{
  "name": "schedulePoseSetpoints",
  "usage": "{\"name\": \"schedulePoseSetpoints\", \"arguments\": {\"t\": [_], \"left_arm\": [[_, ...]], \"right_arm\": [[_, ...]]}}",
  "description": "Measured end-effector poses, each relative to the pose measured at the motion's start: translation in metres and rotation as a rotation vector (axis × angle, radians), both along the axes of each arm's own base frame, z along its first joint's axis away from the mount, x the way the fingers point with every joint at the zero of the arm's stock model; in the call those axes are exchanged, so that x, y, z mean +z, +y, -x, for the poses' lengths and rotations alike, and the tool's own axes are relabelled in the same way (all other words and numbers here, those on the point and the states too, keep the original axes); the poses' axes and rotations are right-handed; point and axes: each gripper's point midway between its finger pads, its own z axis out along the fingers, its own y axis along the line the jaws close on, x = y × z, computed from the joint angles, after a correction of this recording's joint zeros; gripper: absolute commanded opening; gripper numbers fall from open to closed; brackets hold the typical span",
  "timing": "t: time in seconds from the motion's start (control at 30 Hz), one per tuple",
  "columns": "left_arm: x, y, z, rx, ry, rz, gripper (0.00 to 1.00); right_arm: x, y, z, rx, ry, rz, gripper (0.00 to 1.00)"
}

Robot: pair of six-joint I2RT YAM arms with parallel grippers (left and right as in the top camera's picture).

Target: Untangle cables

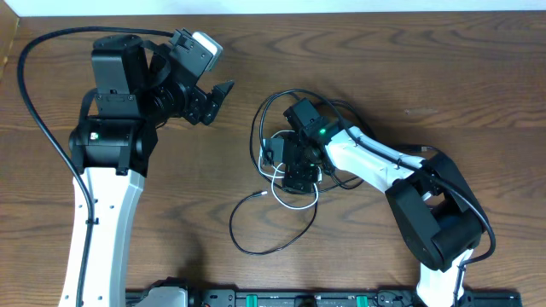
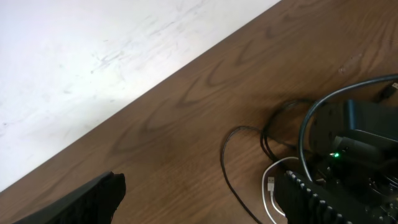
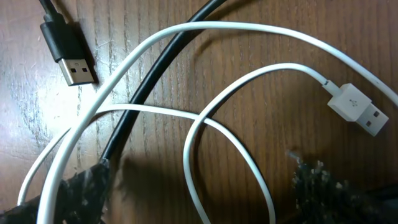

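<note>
Two parts of the looped white cable run between my right gripper's fingers, so closing now would catch the cable, and it is time to close on it.
The cables lie in a tangle at the table's middle: black loops, a white cable and a long thin black cable trailing towards the front. My right gripper is open and low over the tangle. In the right wrist view its fingers straddle a loop of the white cable, with the white plug, a black plug and a black cable nearby. My left gripper is open and empty, raised left of the tangle. Its view shows a black cable and the white plug.
The wooden table ends at a white surface along the back. A thick black arm cable arcs at the far left. The right arm's white link lies just right of the tangle.
</note>
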Motion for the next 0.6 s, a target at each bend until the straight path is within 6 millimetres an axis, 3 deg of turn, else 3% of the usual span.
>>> {"name": "schedulePoseSetpoints", "arguments": {"t": [0.6], "left_arm": [[0.0001,0.0001,0.0,0.001,0.0,0.0,0.82]], "right_arm": [[-0.0019,0.0008,0.0011,0.003,0.007,-0.004,0.67]]}}
